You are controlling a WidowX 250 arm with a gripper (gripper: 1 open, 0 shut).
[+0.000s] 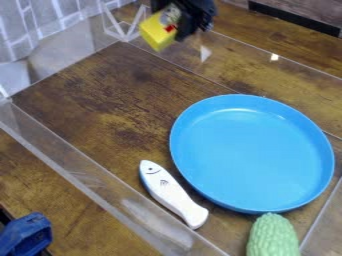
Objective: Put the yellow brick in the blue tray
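Observation:
The yellow brick (159,35) hangs high beyond the tray's far rim and would miss if I opened now, so I need to move it toward the blue tray (251,152), then open my gripper.
The yellow brick (159,35) hangs in the air at the top of the view, above the far end of the wooden table, blurred by motion. My dark gripper (181,20) is shut on its upper right side, where the label shows. The blue tray (251,152), a wide round plate with a low rim, lies empty on the table at the lower right, well apart from the brick and gripper.
A white fish-shaped toy (174,193) lies just left of the tray's near edge. A green bumpy vegetable (273,236) sits at the bottom right. Clear plastic walls (80,165) fence the wooden table on the left and back. A blue object (23,234) shows at the bottom left corner.

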